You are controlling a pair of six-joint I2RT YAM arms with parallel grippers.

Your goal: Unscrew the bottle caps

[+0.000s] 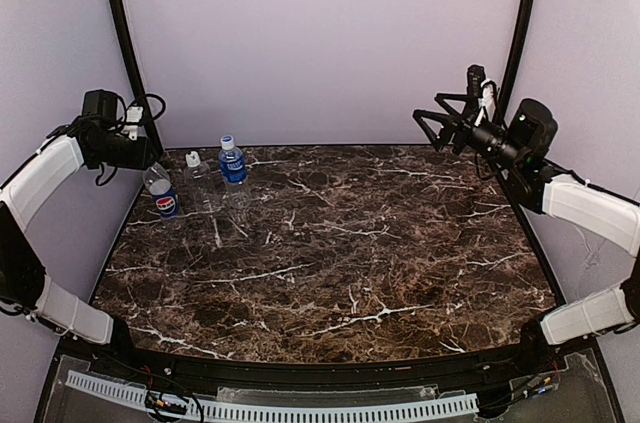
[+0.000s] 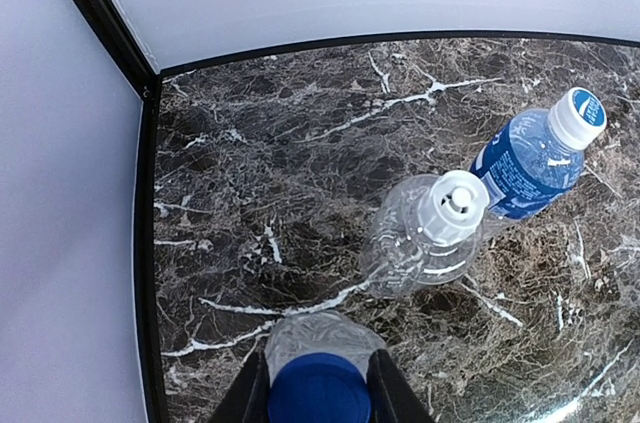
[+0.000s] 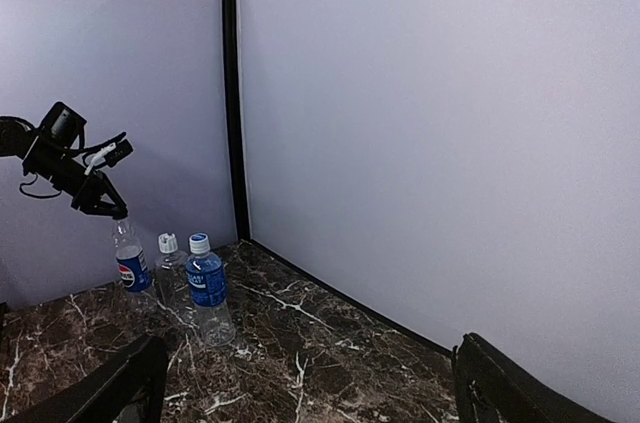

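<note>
I would bring the Pepsi bottle up hanging by its blue cap (image 1: 151,163) (image 2: 318,389) if I lifted my left gripper now. The dark fingers are closed on either side.
Three bottles stand upright at the table's back left. The Pepsi-labelled bottle (image 1: 163,198) has a blue cap (image 2: 318,389), and my left gripper (image 2: 318,395) is shut on that cap from above, one dark finger (image 2: 250,398) on each side. To its right stand the unlabelled bottle (image 1: 197,178) with a white cap (image 2: 453,205), then the blue-labelled bottle (image 1: 233,165) with a blue-topped cap (image 2: 578,118). My right gripper (image 1: 430,128) hangs open and empty, high at the back right, far from the bottles (image 3: 207,283).
Dark marble tabletop (image 1: 340,243) with pale walls behind and at both sides. Black frame posts (image 1: 125,43) rise at the back corners. The left wall's black edge (image 2: 145,243) runs close beside the Pepsi bottle.
</note>
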